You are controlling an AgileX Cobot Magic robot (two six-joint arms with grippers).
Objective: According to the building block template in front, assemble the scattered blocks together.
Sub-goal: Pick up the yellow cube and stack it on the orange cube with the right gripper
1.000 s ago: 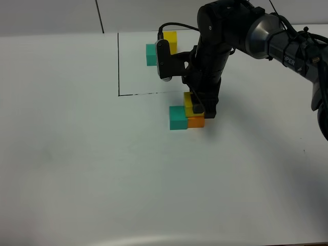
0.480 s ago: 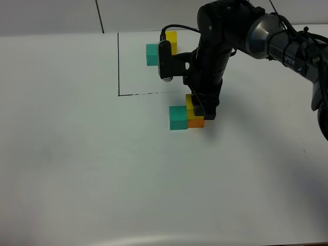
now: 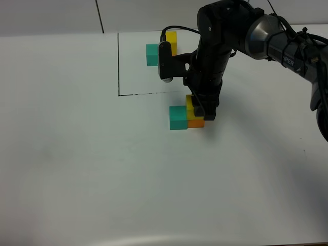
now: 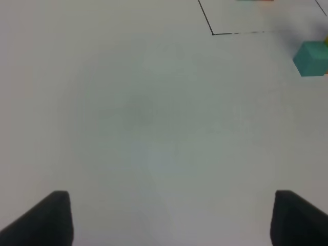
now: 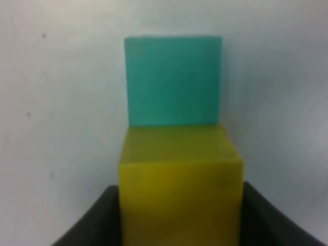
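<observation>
My right gripper should open now, because the yellow cube would stay. The yellow cube's base (image 3: pixel 192 117) is resting on the orange cube (image 3: pixel 196 122) beside the teal one.
The template stands at the back inside a thin black drawn rectangle (image 3: pixel 119 66): its teal cube (image 3: pixel 151 54) and yellow cube (image 3: pixel 171 41) show, its orange cube is hidden behind my right arm. In front of the rectangle, the loose teal cube (image 3: pixel 178 118) sits against the loose orange cube (image 3: pixel 196 122), and the loose yellow cube (image 3: pixel 189 104) rests on the orange one. My right gripper (image 3: pixel 197 108) is shut on the yellow cube (image 5: pixel 179 169), with the teal cube (image 5: pixel 173 79) just beyond it. My left gripper (image 4: pixel 171 207) is open and empty over bare table.
The white table (image 3: pixel 102 169) spreads wide in front and to the left. The left wrist view shows a corner of the black rectangle (image 4: pixel 207 21) and the loose teal cube (image 4: pixel 311 59) far from the left gripper.
The right wrist shifted very slightly to the right a second ago. Since then nothing has visibly moved; the yellow cube stays on the orange one in the gripper.
</observation>
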